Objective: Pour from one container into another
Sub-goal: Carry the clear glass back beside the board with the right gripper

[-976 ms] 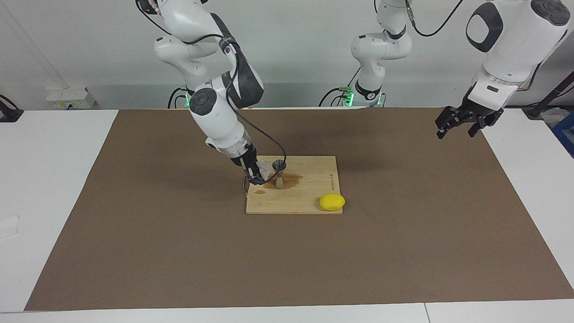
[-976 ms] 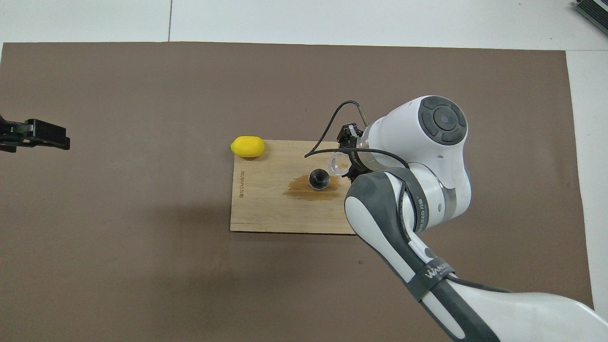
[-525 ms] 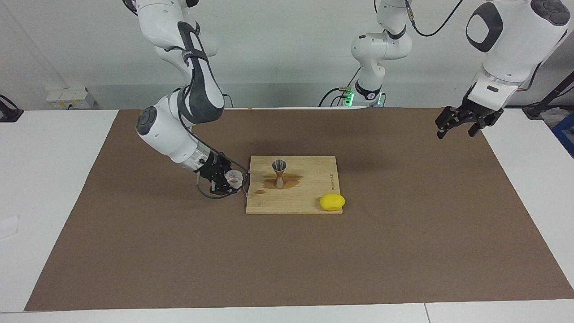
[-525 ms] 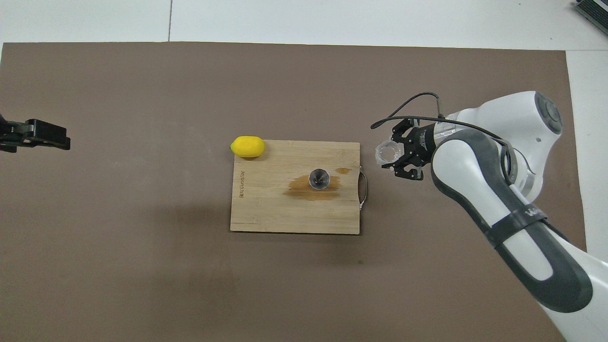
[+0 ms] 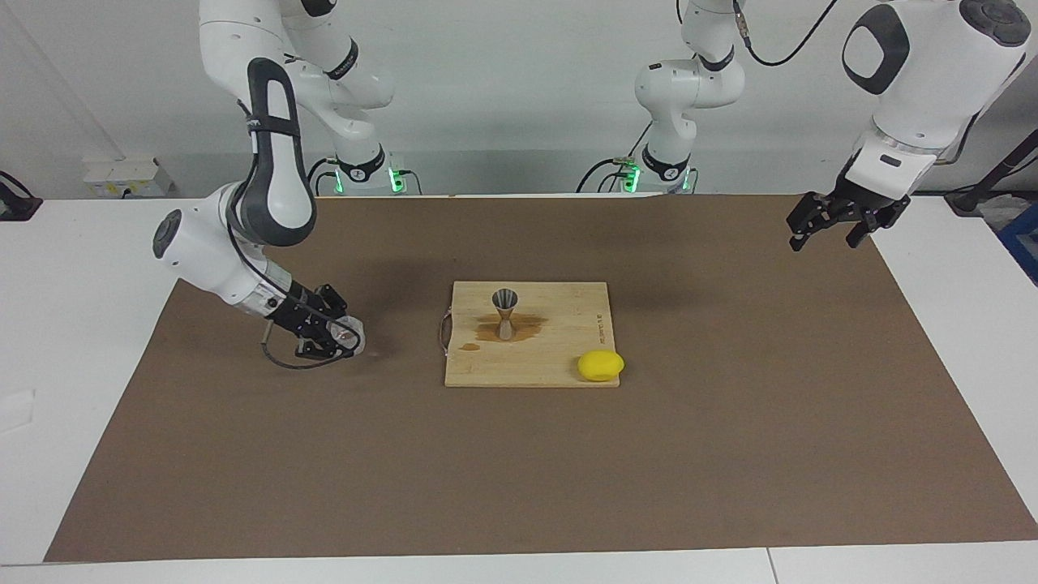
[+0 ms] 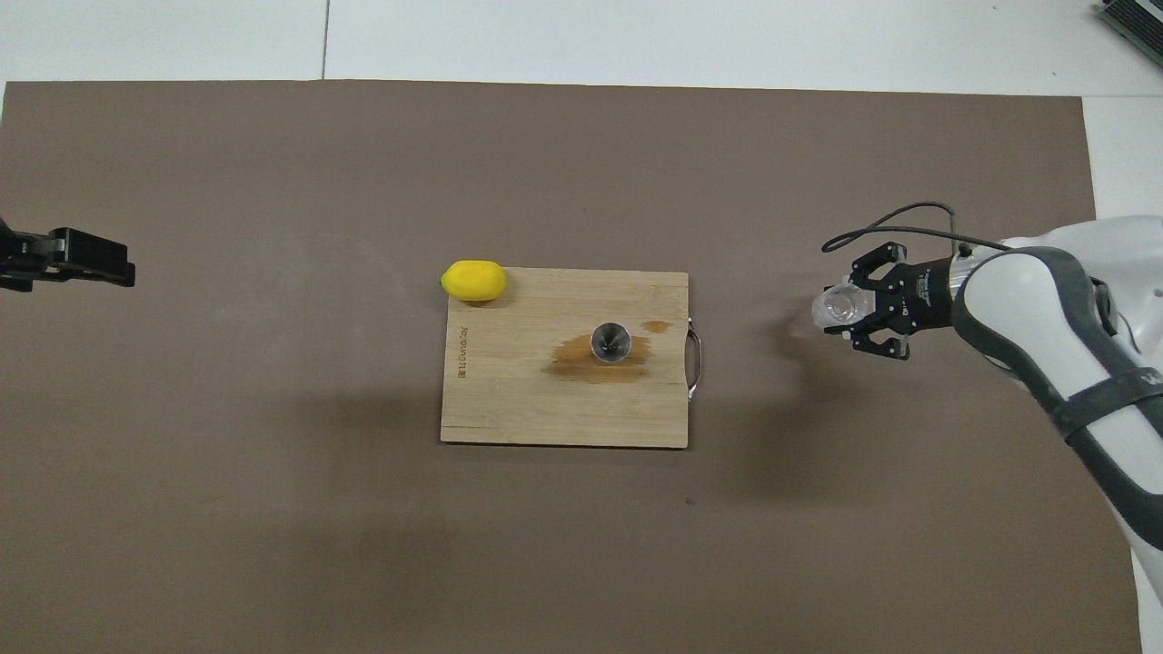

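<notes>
My right gripper keeps hold of the cup for now, since the clear cup is tilted above the brown mat with its shadow set apart. I should lower the cup about 5 cm first, and only then open the gripper to let go.
The clear cup lies tilted on its side in my right gripper, which is shut on it low over the brown mat, off the board toward the right arm's end of the table. The metal jigger stands upright on the wooden cutting board, in a brown wet stain. My left gripper waits open and raised over the mat's edge at the left arm's end.
A yellow lemon sits at the board's corner farthest from the robots, toward the left arm's end. The board has a metal handle on its edge facing the right gripper. A brown mat covers the table.
My right gripper has carried the clear cup away from above the jigger, off the board and out over the mat toward the right arm's end. The left arm has not moved.
</notes>
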